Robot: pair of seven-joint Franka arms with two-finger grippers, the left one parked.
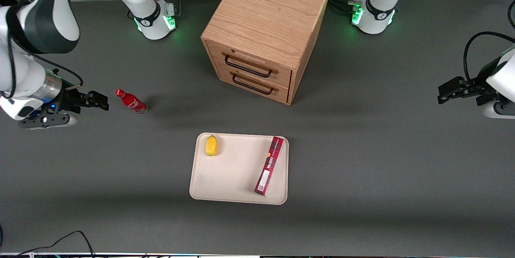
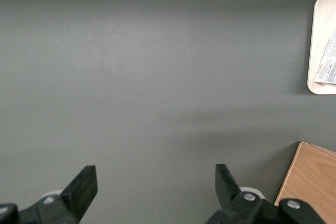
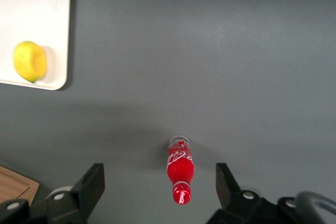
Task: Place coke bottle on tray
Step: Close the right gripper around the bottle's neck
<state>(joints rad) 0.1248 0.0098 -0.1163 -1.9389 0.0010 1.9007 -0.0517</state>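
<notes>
My right gripper is to grab the coke bottle by its cap end (image 1: 120, 93) next, so that it can put the bottle on the beige tray (image 1: 229, 177).
The coke bottle (image 1: 131, 101), small and red with a red cap and white script, stands upright on the grey table toward the working arm's end. My right gripper (image 1: 98, 101) is open and empty, hovering above the table beside the bottle, apart from it. In the right wrist view the bottle (image 3: 179, 170) stands between the two spread fingers (image 3: 90, 187), touching neither. The beige tray (image 1: 229, 177) lies at the table's middle, nearer the front camera than the bottle. Its corner shows in the right wrist view (image 3: 50, 30).
On the tray lie a yellow lemon (image 1: 211, 145) and a long dark-red box (image 1: 269, 165). A wooden two-drawer cabinet (image 1: 263, 32) stands farther from the front camera than the tray. The lemon also shows in the right wrist view (image 3: 30, 61).
</notes>
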